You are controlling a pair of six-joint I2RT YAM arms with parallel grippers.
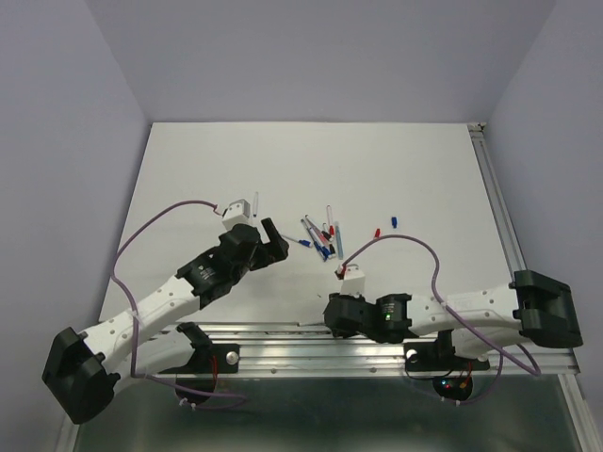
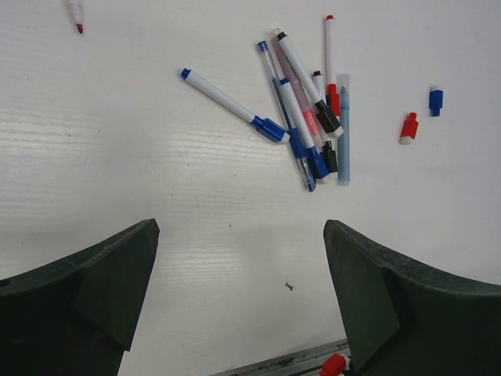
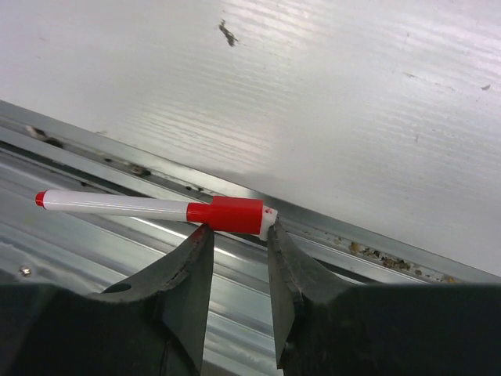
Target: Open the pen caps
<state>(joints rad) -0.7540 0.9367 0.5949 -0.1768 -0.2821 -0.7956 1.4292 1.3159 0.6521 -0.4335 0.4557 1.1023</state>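
I need to reach the red-capped pen with my left gripper and grab it by its white body. The pen's red cap is left for my right gripper to open.
Several pens (image 1: 320,237) lie in a loose pile at the table's middle, also in the left wrist view (image 2: 301,117), most with blue, black or red caps on. A loose red cap (image 2: 409,128) and a loose blue cap (image 2: 435,98) lie right of the pile. My left gripper (image 1: 275,240) is wide open and empty (image 2: 241,229), just left of and nearer than the pile. My right gripper (image 1: 332,318) hangs over the near metal rail, jaws a little apart (image 3: 235,231). A red-capped pen (image 3: 117,205) lies across its tips, its red cap (image 3: 231,215) spanning the gap.
The aluminium rail (image 3: 368,251) runs along the table's near edge under the right gripper. One uncapped red-tipped pen (image 2: 76,12) lies apart at the far left of the left wrist view. A purple cable (image 1: 415,245) loops over the table by the right arm.
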